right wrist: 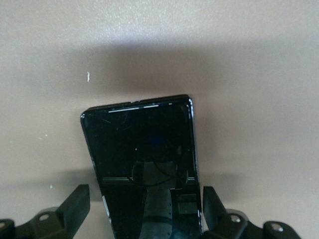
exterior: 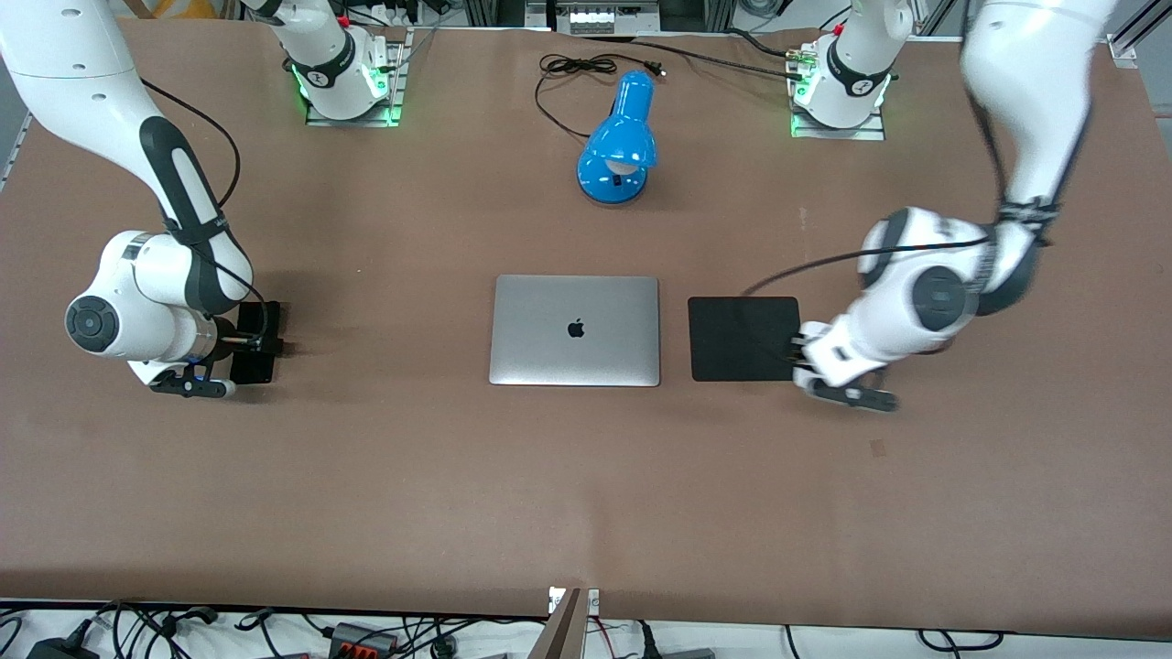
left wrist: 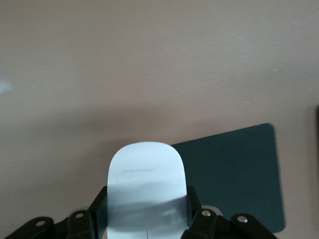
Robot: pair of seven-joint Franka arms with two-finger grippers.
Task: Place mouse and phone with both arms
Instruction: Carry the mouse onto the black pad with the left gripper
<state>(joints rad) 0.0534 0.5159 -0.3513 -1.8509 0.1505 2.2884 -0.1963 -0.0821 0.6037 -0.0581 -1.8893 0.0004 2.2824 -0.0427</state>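
Observation:
Next, my right gripper grabs the black phone by its long side edges to set the phone (exterior: pixel 255 340) down beside the silver laptop (exterior: pixel 574 330).
My left gripper (exterior: pixel 802 359) is shut on the white mouse (left wrist: pixel 147 174), with a finger pressed to each side, at the edge of the black mouse pad (exterior: pixel 742 337) toward the left arm's end. The mouse is hidden under the hand in the front view. The pad also shows in the left wrist view (left wrist: pixel 234 174). My right gripper (exterior: pixel 259 344) is low over the black phone (exterior: pixel 255 340), which lies flat on the table toward the right arm's end. In the right wrist view the gripper (right wrist: pixel 144 201) is open, with its fingers (right wrist: pixel 75 204) on either side of the phone (right wrist: pixel 142 149) and gaps showing.
A closed silver laptop (exterior: pixel 575 329) lies mid-table beside the mouse pad. A blue desk lamp (exterior: pixel 618 146) with a black cord lies farther from the front camera than the laptop. The brown table (exterior: pixel 586 494) is bare nearer the front camera.

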